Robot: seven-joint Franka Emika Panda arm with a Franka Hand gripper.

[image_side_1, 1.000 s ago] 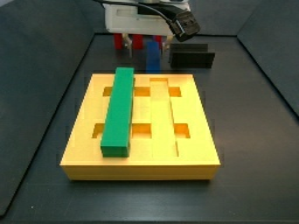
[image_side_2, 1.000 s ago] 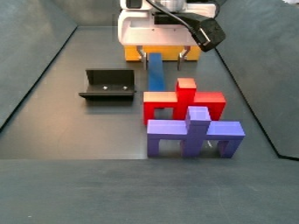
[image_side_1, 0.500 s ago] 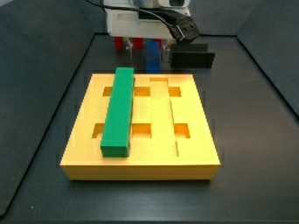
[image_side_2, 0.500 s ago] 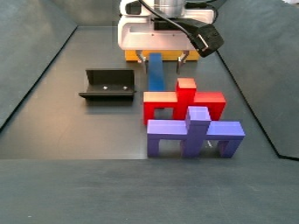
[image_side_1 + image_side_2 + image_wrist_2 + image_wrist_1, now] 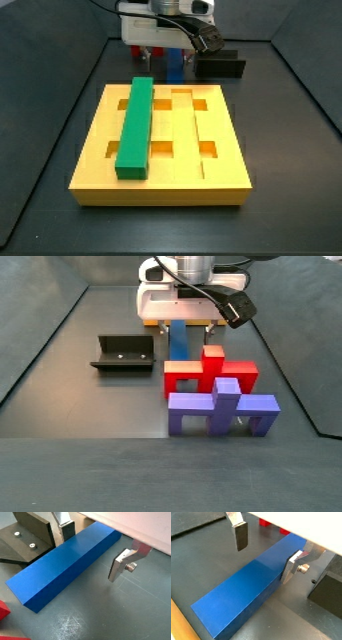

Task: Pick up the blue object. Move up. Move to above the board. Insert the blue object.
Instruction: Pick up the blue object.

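I should next grab the blue object with my gripper around its middle, so the blue object [image 5: 221,608] stays level to go flat into the board beside the green block.
The blue object [image 5: 241,594] is a long dark-blue bar lying flat on the dark floor; it also shows in the wrist view [image 5: 63,567] and in both side views [image 5: 174,68] [image 5: 178,344]. My gripper [image 5: 266,551] is open and low over the bar's far part, with one finger [image 5: 240,536] on each side of it, neither touching. It shows the same way in the wrist view [image 5: 92,548] and in the side views [image 5: 173,52] [image 5: 179,324]. The yellow-orange board [image 5: 214,170] lies apart from it, carrying a green bar [image 5: 135,125].
The black fixture [image 5: 123,353] stands beside the bar, and shows in a wrist view [image 5: 27,539] and a side view [image 5: 222,66]. A red stand [image 5: 214,368] and a purple stand [image 5: 221,408] stand near the bar's other end. Dark walls enclose the floor.
My gripper has come down onto the blue bar, so its open fingers now straddle it. The bar and the board have not moved.
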